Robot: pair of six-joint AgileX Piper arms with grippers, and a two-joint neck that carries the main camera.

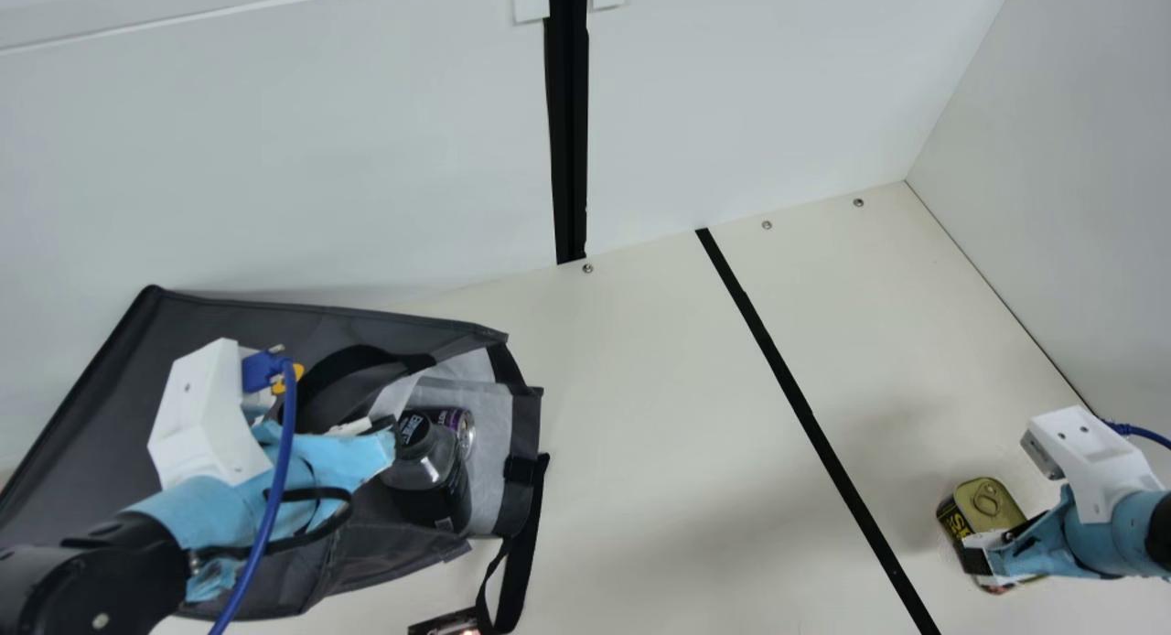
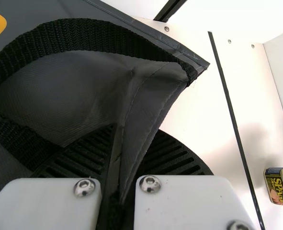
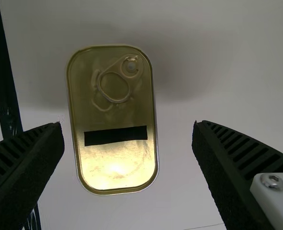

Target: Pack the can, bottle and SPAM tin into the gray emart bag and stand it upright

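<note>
My right gripper picks up the SPAM tin (image 1: pixel 988 502) by its long sides next, to pack it into the gray emart bag.
At the main view's left, my left gripper (image 1: pixel 389 434) is at the mouth of the gray bag (image 1: pixel 101 406), which lies on its side. In the left wrist view my left gripper (image 2: pixel 117 182) is shut on the bag's edge fabric (image 2: pixel 148 96). The bottle (image 1: pixel 430 479) and the can (image 1: pixel 456 426) lie inside the bag's opening. On the right, my right gripper (image 1: pixel 993 557) is over the SPAM tin (image 1: pixel 988 502). In the right wrist view, my right gripper (image 3: pixel 129 148) stands open, with the tin (image 3: pixel 113 158) between and beyond its fingers.
A black strap (image 1: pixel 523 543) hangs from the bag's mouth onto the table (image 1: pixel 659 415). A small dark object (image 1: pixel 445 624) lies at the near edge. Black tape (image 1: pixel 805 415) runs across the table between the bag and the tin. Walls stand behind and at the right.
</note>
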